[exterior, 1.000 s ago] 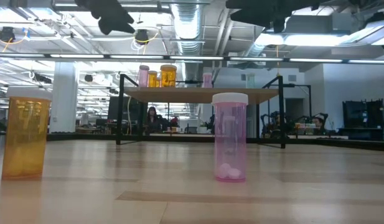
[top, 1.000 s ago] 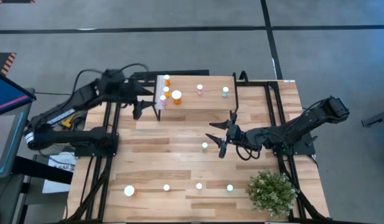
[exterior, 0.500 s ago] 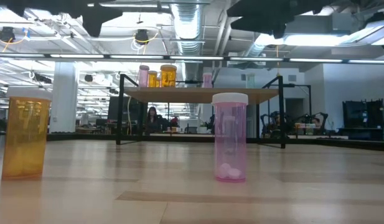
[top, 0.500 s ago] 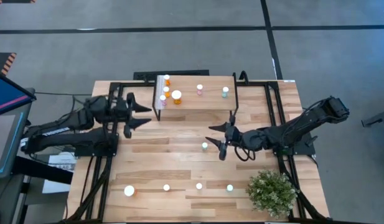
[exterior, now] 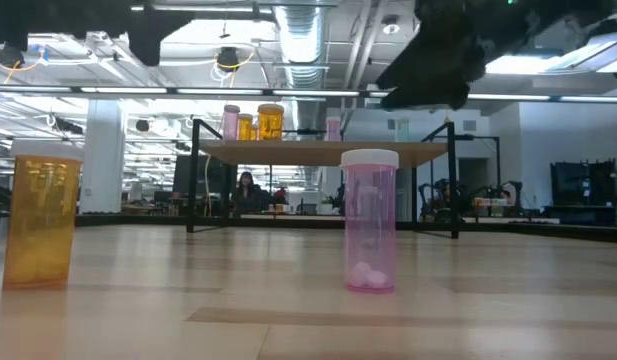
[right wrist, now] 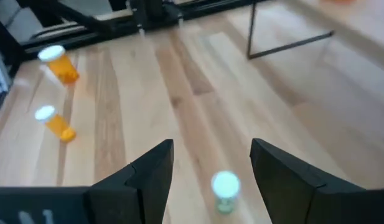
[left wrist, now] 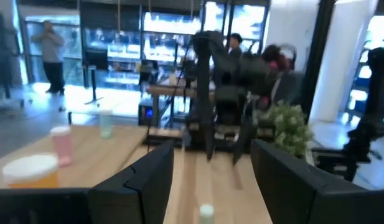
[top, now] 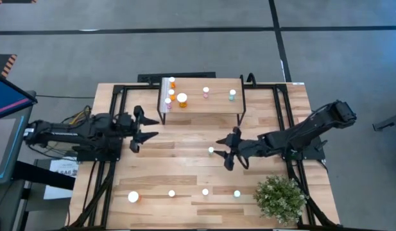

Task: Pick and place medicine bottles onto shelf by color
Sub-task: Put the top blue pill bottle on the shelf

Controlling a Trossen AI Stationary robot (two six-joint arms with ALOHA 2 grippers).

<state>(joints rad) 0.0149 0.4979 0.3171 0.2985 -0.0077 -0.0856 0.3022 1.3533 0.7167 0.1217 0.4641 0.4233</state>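
Note:
The right gripper should next grab the teal bottle by its white cap, so that the bottle can be set on the shelf (top: 201,102) with its color match.
The shelf (top: 201,102) stands at the far middle of the table with several medicine bottles on its top, among them a large orange one (top: 182,99), a pink one (top: 206,92) and a teal one (top: 232,95). A teal bottle (top: 211,151) stands upright on the table. My right gripper (top: 224,152) is open, just to the right of this bottle, which shows ahead between the fingers (right wrist: 225,190). My left gripper (top: 146,125) is open and holds nothing, near the table's left side, in front of the shelf's left end.
Near the front edge stand a large orange bottle (top: 133,197), a small orange one (top: 171,192), a pink one (top: 205,191) and a teal one (top: 237,193). A potted plant (top: 280,197) sits at the front right. Black frame rails run along both table sides.
My left gripper has drawn back from the shelf's left end toward the table's near edge, sinking and tipping up to about level, still open. My right gripper has sunk a little toward the teal bottle on the table and rolled, still open. No bottle has moved.

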